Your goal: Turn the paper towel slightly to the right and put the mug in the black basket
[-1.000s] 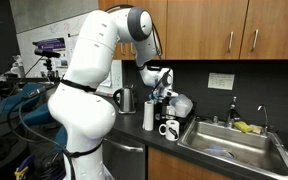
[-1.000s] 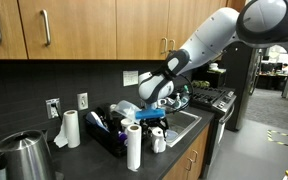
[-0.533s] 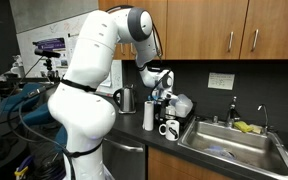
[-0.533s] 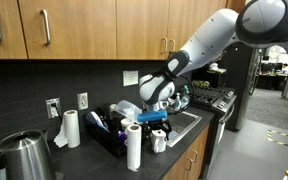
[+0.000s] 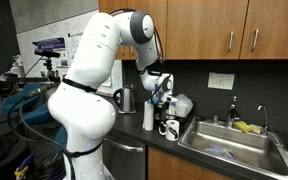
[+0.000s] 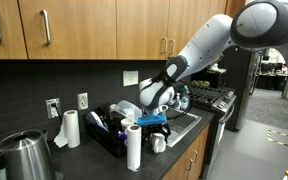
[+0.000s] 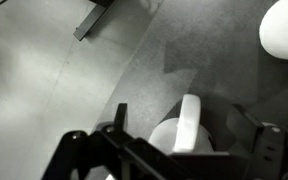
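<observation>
Next, the gripper reaches the mug and grips its loop handle [image 7: 189, 118], which leaves the mug's body free to settle among the basket's dishes.
The small white mug [image 5: 170, 128] [image 6: 159, 143] stands on the dark counter at its front edge, next to the sink. In the wrist view the mug [image 7: 174, 138] sits low in the middle, its loop handle [image 7: 189, 118] on edge toward the camera. My gripper [image 5: 162, 103] [image 6: 156, 122] [image 7: 189, 150] hangs open just above it, one finger on each side; contact cannot be made out. A white paper towel roll [image 6: 133, 147] stands upright beside the mug, and it looks white in an exterior view [image 5: 149, 117]. The black basket [image 6: 106, 137], holding dishes, is behind them.
A steel jug [image 5: 126, 99] [image 6: 22, 155] stands further along the counter, and a second paper towel roll [image 6: 70, 128] is by the wall outlets. The steel sink [image 5: 229, 142] lies beside the mug. Wooden cabinets hang overhead.
My gripper has sunk slightly toward the mug, still open. The mug, the paper towel and the basket have not moved.
</observation>
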You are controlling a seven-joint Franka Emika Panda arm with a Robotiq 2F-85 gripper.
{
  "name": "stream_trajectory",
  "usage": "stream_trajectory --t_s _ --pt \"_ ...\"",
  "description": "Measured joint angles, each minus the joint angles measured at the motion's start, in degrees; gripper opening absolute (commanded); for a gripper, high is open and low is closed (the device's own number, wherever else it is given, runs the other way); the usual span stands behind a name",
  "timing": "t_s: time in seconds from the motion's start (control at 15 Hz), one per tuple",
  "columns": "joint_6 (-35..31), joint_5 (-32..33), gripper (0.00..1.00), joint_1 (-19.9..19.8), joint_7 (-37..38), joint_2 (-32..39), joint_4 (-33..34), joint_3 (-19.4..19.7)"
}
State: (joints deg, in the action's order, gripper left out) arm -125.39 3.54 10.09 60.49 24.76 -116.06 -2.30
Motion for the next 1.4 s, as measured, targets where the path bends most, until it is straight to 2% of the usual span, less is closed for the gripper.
stream_trajectory --t_s 0.2,0.27,0.33,0.4,0.8,1.0,1.07,1.13,1.4 --pt "-4.67 2.20 1.00 0.98 0.32 1.36 0.00 1.16" --pt "-5.79 2.60 0.93 1.30 0.32 1.49 0.00 1.48" --pt "-6.51 3.03 0.74 1.58 0.32 1.49 0.03 1.75" --pt "-7.02 3.30 0.70 1.83 0.32 1.49 0.04 1.97" --pt "-7.45 3.91 0.22 2.71 0.37 1.37 0.00 2.84" --pt "-7.06 4.72 0.02 2.91 0.58 1.07 -0.01 3.09" --pt "-6.94 5.22 0.01 2.97 0.71 0.98 -0.01 3.18" --pt "-6.93 5.57 0.05 3.06 0.79 0.97 -0.02 3.29" --pt "-6.92 6.49 0.05 3.12 0.79 0.97 -0.07 3.34"
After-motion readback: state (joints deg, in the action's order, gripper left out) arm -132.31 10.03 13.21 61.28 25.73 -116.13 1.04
